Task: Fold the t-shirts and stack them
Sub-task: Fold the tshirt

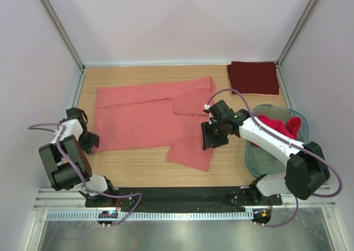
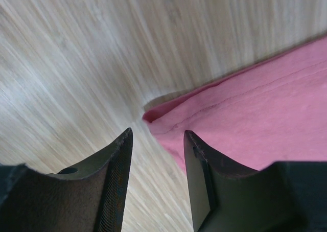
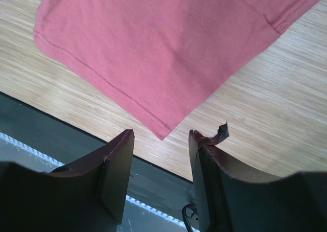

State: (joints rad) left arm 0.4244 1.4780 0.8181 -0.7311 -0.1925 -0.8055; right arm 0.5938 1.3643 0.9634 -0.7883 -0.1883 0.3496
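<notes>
My right gripper is to grip the salmon-pink t-shirt's near sleeve corner next, to fold the t-shirt's near side over its far side.
A salmon-pink t-shirt [image 1: 149,118] lies across the table middle with its far side folded over. A dark maroon t-shirt [image 1: 253,77] lies folded at the back right. A brighter red t-shirt [image 1: 279,126] is bunched inside the plastic tub [image 1: 264,158]. My left gripper [image 1: 88,142] is open and empty at the shirt's near-left corner; that corner [image 2: 153,117] lies just ahead of the open jaws. My right gripper [image 1: 213,136] is open and empty above the shirt's near-right sleeve, whose corner [image 3: 163,135] shows between its jaws.
The translucent greenish tub stands at the right side of the table. A black rail [image 1: 182,195] runs along the near edge. White walls enclose the table on three sides. A torn bit of pad sticks up from the right fingertip [image 3: 223,131].
</notes>
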